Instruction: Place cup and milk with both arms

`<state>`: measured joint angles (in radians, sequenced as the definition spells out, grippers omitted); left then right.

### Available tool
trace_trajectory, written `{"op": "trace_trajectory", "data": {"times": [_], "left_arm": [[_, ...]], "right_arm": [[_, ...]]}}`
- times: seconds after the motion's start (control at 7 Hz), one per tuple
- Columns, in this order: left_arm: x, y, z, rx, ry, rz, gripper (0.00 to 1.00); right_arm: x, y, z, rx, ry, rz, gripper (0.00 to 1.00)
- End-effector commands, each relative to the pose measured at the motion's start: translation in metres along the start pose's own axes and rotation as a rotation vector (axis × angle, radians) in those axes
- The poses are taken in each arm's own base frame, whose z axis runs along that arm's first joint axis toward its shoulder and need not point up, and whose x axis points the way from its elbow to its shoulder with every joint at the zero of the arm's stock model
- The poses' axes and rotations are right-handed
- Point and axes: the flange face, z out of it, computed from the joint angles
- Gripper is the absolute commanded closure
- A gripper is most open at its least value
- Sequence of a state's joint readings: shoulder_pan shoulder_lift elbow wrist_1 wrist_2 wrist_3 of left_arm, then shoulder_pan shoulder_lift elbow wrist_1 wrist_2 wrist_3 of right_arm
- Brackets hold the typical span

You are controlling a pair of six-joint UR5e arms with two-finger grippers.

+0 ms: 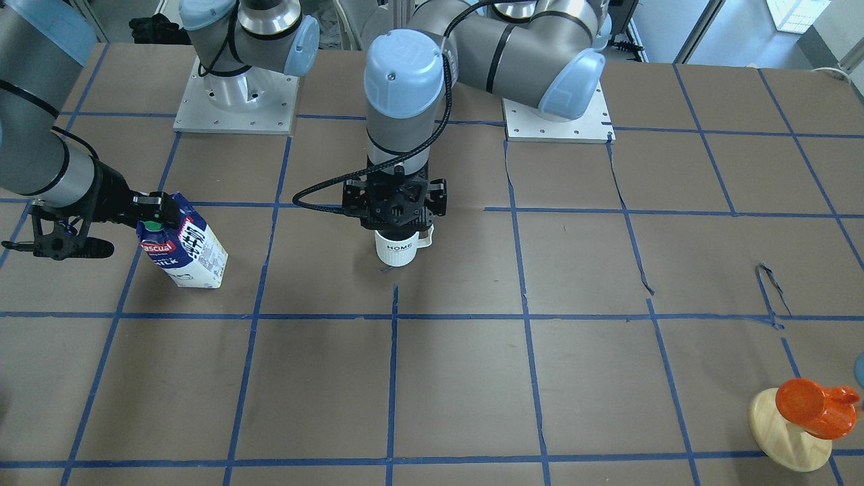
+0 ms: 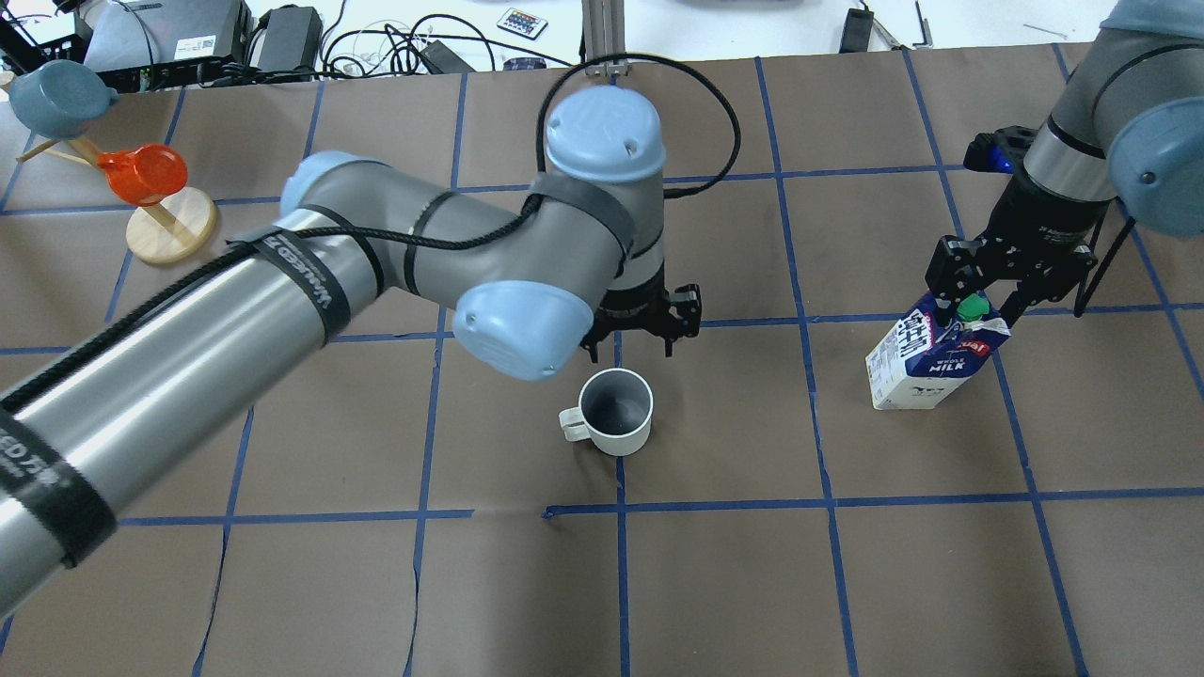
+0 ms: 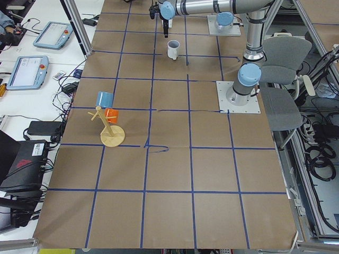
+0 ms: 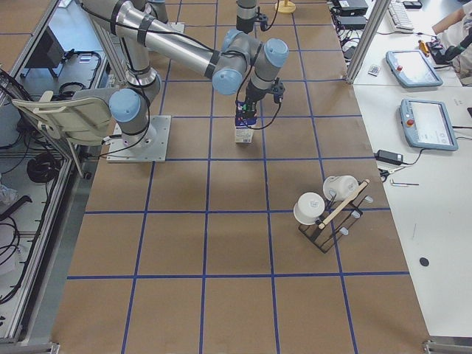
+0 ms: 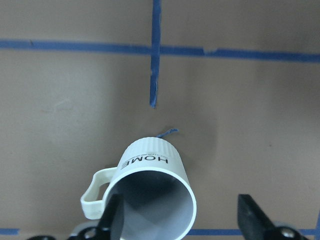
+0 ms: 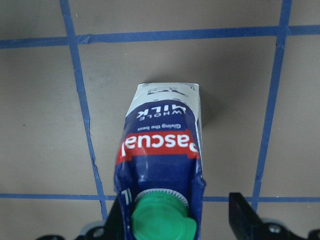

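Observation:
I will pick up the milk carton with my right gripper next, by its green-capped top [image 1: 152, 225]. Then the carton can go beside the cup [image 1: 397, 250].
The white ribbed cup [image 2: 616, 411] marked "HOME" stands upright on the table near its middle, handle towards the robot's left. My left gripper [image 2: 640, 324] hangs just above it, open; in the left wrist view its fingers [image 5: 114, 217] stand at either side of the cup's rim [image 5: 150, 200]. The blue-and-white milk carton [image 2: 926, 362] with a green cap stands on the table on the robot's right. My right gripper [image 2: 978, 296] is at the carton's top, open; in the right wrist view one finger is next to the carton [image 6: 162, 145], the other stands apart from it.
A wooden stand [image 2: 169, 230] with an orange cup [image 2: 141, 174] and a blue cup [image 2: 56, 94] is at the far left. A rack with white cups [image 4: 324, 206] is beyond the milk side. Blue tape lines grid the brown table [image 1: 472, 378].

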<state>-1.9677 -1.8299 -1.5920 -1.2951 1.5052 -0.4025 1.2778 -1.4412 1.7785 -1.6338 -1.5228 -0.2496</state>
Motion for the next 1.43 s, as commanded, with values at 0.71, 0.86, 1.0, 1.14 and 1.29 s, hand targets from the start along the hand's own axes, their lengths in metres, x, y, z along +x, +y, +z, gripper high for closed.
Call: {"op": "trace_trajectory", "data": {"times": [0.71,0.86,1.0,1.14,1.29], "left_arm": [[-0.164,0.018,-0.159,0.091,-0.061,0.075,0.00],[-0.180,0.016,-0.169,0.108,-0.060,0.046,0.00],[-0.193,0.012,-0.170,0.109,-0.060,0.020,0.00],[-0.205,0.007,-0.173,0.116,-0.060,0.049,0.00],[-0.207,0.008,-0.170,0.108,-0.059,0.071,0.00]], "right_arm": [[-0.039,-0.006,-0.045,0.052,-0.020,-0.034,1.00],[-0.084,-0.004,-0.039,0.053,-0.034,-0.054,1.00],[-0.119,-0.006,-0.028,0.052,-0.036,-0.037,1.00],[-0.154,0.003,-0.021,0.044,-0.024,-0.074,1.00],[-0.187,0.011,-0.013,0.037,-0.009,-0.116,1.00]]}}
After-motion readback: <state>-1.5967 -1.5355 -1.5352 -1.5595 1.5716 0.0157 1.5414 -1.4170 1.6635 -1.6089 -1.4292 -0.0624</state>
